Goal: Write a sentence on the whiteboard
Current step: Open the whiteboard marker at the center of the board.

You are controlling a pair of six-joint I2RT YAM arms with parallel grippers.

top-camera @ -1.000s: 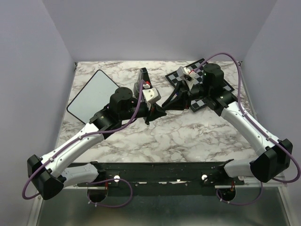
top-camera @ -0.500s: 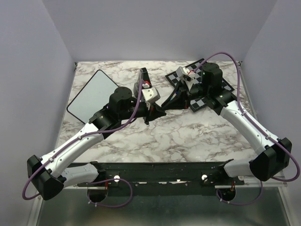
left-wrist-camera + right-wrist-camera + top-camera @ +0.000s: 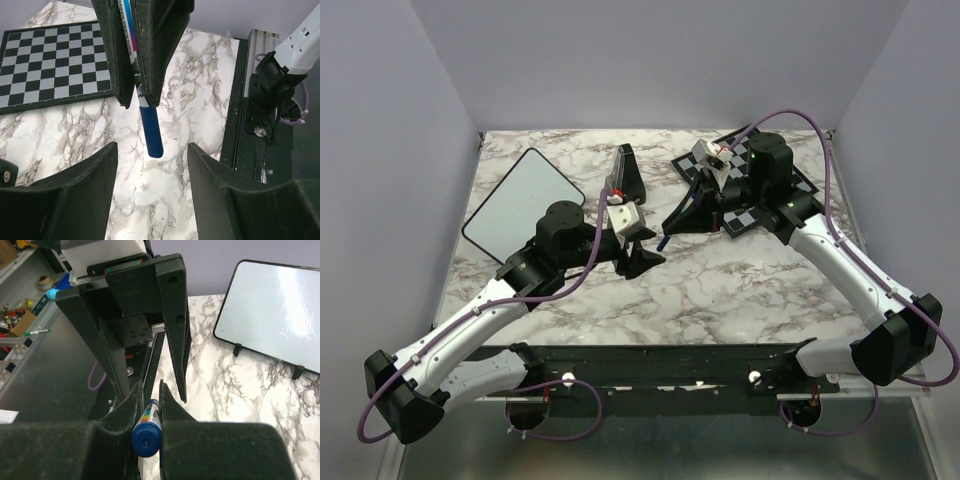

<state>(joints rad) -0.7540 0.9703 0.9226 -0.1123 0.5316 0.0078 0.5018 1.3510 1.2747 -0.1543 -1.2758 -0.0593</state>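
Note:
I will grab the marker's blue cap (image 3: 663, 243) (image 3: 152, 132) with my left gripper next, to uncap the marker for writing. My right gripper keeps holding the body of the marker.
A marker with a blue cap (image 3: 150, 133) hangs over the marble between the two arms, cap end pointing down. My right gripper (image 3: 151, 390) is shut on its barrel, and the blue end (image 3: 145, 440) sticks out toward the right wrist camera. My left gripper (image 3: 152, 165) stands open just below the cap, touching nothing. From above, the left gripper (image 3: 648, 228) faces the right gripper (image 3: 672, 222). The whiteboard (image 3: 515, 200) stands tilted on small black feet at the far left, also in the right wrist view (image 3: 280, 305). No sentence shows on it; its face is bare with glare.
A black-and-white chessboard (image 3: 748, 216) lies at the back right under the right arm, also in the left wrist view (image 3: 50, 60). A black rail (image 3: 660, 365) runs along the table's near edge. Grey walls close in the back and sides.
My left gripper has opened, let go of the marker and drawn back toward the near left. My right gripper closed fully on the marker and now holds it alone.

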